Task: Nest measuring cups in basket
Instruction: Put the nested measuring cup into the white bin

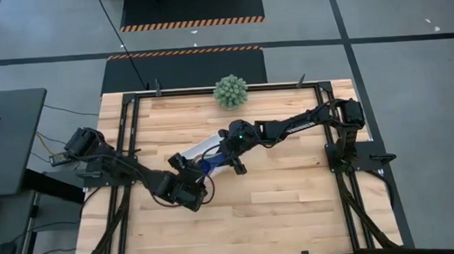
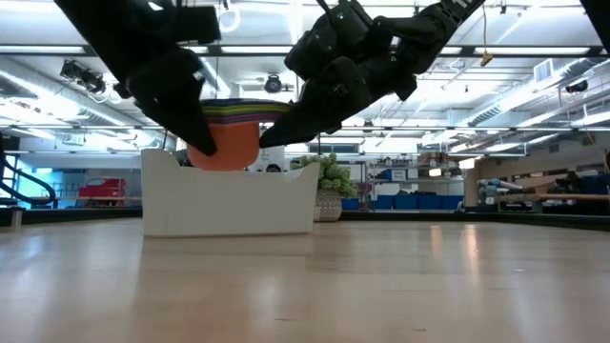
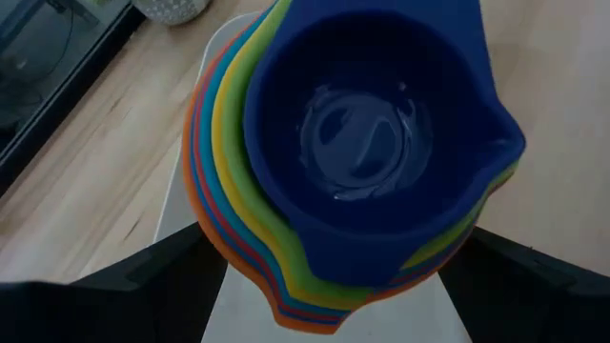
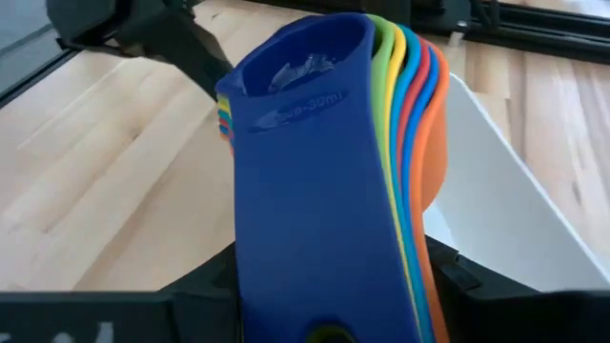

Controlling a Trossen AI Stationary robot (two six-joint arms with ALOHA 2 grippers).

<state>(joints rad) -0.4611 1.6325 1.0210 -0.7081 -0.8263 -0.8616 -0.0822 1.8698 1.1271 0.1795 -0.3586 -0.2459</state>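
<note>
The stacked cups hang above the white basket [image 1: 188,152] [image 4: 519,205], beside the basket's side, so it is too early for my right gripper to release them. It should move them about 6 cm across, over the middle of the basket, and lower them about 4 cm first.
The measuring cups [image 2: 233,129] are nested in one stack, orange outermost and dark blue [image 3: 367,143] innermost. The stack hangs over the white basket [image 2: 229,205], its orange bottom about level with the rim. My right gripper [image 4: 329,314] is shut on the stacked handles. My left gripper [image 3: 334,286] is open, with one finger on either side of the stack, coming from the table's near left. In the high view both grippers [image 1: 227,154] [image 1: 195,179] meet over the basket [image 1: 188,152] and hide most of it. My right gripper pinches the stacked flat handles [image 4: 324,276] between its two fingers, near their free end. It comes slanting down from the table's right. The bowls stick out ahead of the fingers, clear of the table and over the basket. My left gripper's fingers [image 3: 172,276] stand close beside the orange cup; whether they touch it I cannot tell.
A spiky green ball plant [image 1: 230,91] stands at the table's far edge, behind the basket. Bare wood lies toward the near edge [image 1: 278,218] and to the right of the basket.
</note>
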